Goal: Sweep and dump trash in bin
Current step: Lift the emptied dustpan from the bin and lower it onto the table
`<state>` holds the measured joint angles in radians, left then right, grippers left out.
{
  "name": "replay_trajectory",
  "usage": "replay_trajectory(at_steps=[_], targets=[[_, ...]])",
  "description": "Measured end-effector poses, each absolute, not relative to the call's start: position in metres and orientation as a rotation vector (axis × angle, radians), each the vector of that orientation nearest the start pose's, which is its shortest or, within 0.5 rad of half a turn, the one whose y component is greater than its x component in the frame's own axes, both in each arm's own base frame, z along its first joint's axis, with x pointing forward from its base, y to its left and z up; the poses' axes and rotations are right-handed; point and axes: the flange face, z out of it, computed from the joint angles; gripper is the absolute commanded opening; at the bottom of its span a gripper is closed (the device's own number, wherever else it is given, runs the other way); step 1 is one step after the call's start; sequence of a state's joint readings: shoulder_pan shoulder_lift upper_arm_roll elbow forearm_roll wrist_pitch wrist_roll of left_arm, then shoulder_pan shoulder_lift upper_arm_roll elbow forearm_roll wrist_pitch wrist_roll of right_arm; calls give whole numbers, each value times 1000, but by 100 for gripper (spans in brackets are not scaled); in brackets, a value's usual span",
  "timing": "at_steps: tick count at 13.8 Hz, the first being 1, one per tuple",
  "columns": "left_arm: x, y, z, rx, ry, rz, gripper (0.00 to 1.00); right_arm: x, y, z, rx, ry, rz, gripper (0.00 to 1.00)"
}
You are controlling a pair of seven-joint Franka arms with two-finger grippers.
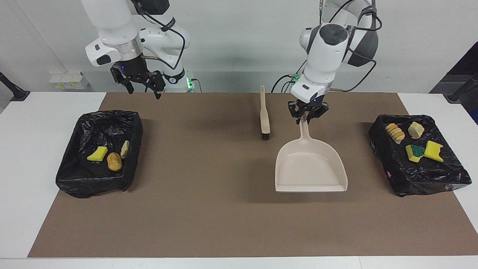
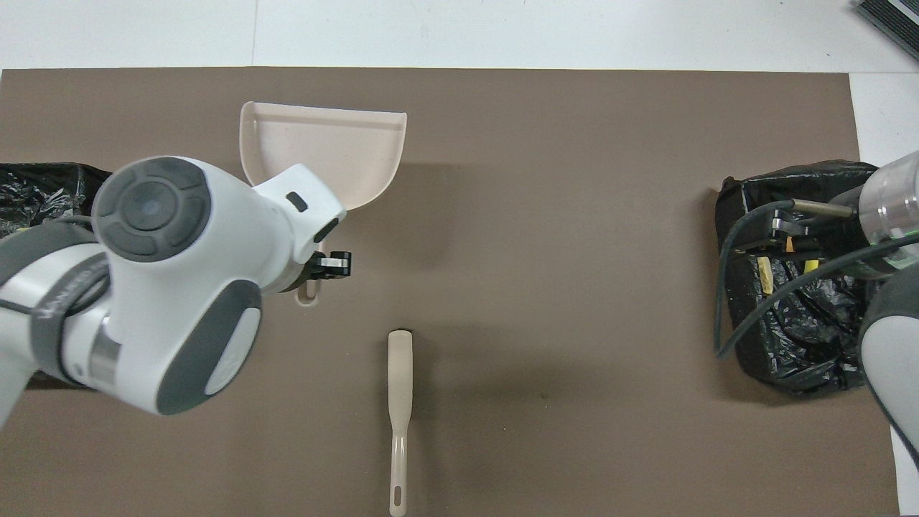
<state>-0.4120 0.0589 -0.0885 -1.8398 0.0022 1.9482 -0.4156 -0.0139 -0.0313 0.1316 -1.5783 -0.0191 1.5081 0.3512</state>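
Note:
The dustpan hangs above the brown mat and would fall if I opened now, so my left gripper needs to keep holding it and lower it about 15 cm, moving about 9 cm across toward the middle of the mat, before letting go.
My left gripper [image 1: 308, 114] [image 2: 324, 264] is shut on the handle of the empty beige dustpan [image 1: 310, 168] [image 2: 323, 151]. It holds the pan well above the brown mat, off to one side of the brush [image 1: 264, 116] [image 2: 399, 402]; the pan does not touch the mat. All the trash lies in two black-lined bins. The bin [image 1: 422, 183] at the left arm's end holds a ridged chunk [image 1: 394, 132], a beige chunk [image 1: 415, 129], a green-backed sponge [image 1: 415, 152] and a yellow sponge [image 1: 433, 150]. The bin [image 1: 86, 186] at the right arm's end holds a yellow sponge [image 1: 98, 153], a brown lump [image 1: 114, 161] and a beige chunk [image 1: 124, 149]. My right gripper [image 1: 145, 89] [image 2: 786, 237] waits open over that bin's edge.
The brown mat [image 1: 209, 216] covers most of the white table [image 1: 26, 149]. The brush lies flat, handle toward the robots. In the overhead view my left arm hides most of the bin [image 2: 43, 187] at its end.

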Motion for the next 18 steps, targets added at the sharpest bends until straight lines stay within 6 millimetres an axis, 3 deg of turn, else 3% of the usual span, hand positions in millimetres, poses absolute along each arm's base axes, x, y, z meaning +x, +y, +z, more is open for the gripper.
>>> replay_trajectory(at_steps=[3,5,9,15,17,18], targets=[[514,-340,431,-3195,94,-95,0,534,68,635,-3152,353,43,100],[505,-360,403,-3184,168,-60,0,535,63,636,-3153,328,43,100],[492,-363,373,-3172,284,-45,0,536,48,635,-3154,310,48,100],[488,-360,350,-3179,333,-39,3,537,46,637,-3152,315,43,100],[489,-361,349,-3184,332,-51,98,537,47,637,-3152,312,41,100],[489,-362,350,-3187,334,-57,100,537,47,638,-3151,311,37,100]])
